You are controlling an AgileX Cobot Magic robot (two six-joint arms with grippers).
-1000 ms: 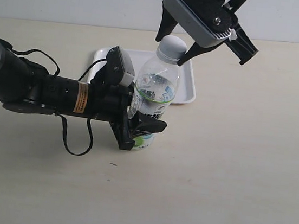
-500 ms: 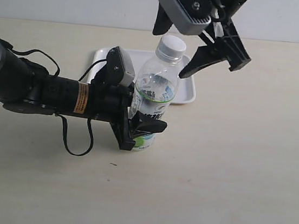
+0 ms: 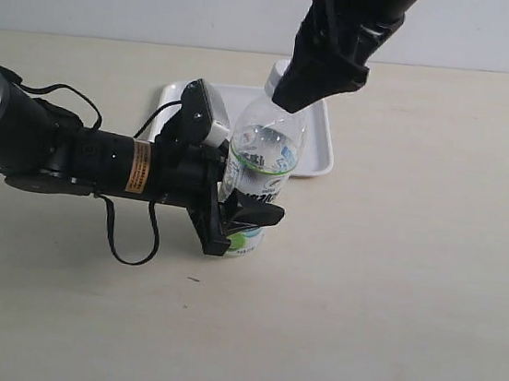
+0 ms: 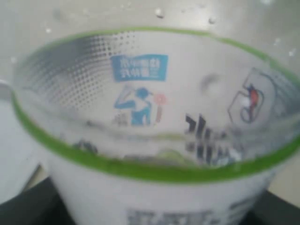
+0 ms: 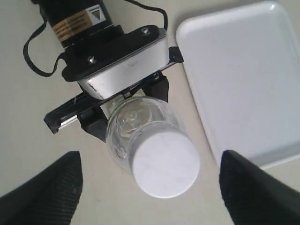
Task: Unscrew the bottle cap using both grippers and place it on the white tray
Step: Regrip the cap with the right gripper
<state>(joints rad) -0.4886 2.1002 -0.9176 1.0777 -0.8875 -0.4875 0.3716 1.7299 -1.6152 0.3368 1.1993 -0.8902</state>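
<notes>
My right gripper should unscrew the cap and bring it to the white tray, so next it will grab the bottle cap's round side (image 3: 275, 74) (image 5: 140, 139).
The clear bottle (image 3: 264, 150) with its white-and-green label stands upright on the table, just in front of the white tray (image 3: 178, 97). My left gripper (image 3: 243, 219) is shut on the bottle's lower body; the label (image 4: 154, 117) fills the left wrist view. My right gripper (image 3: 287, 94) hangs over the bottle's top and hides nearly all of the bottle cap in the exterior view. From the right wrist, the white cap (image 5: 165, 162) sits on the neck between my open black fingers (image 5: 51, 192), with a gap on each side.
The tray (image 5: 243, 79) holds nothing and lies close behind the bottle. My left arm's black body with its orange label (image 3: 139, 165) and looping cable (image 3: 128, 240) stretches across the table to the bottle's left.
My right gripper has turned about its axis and risen a little over the cap, which it now hides in the exterior view. The left gripper and the bottle have not moved.
</notes>
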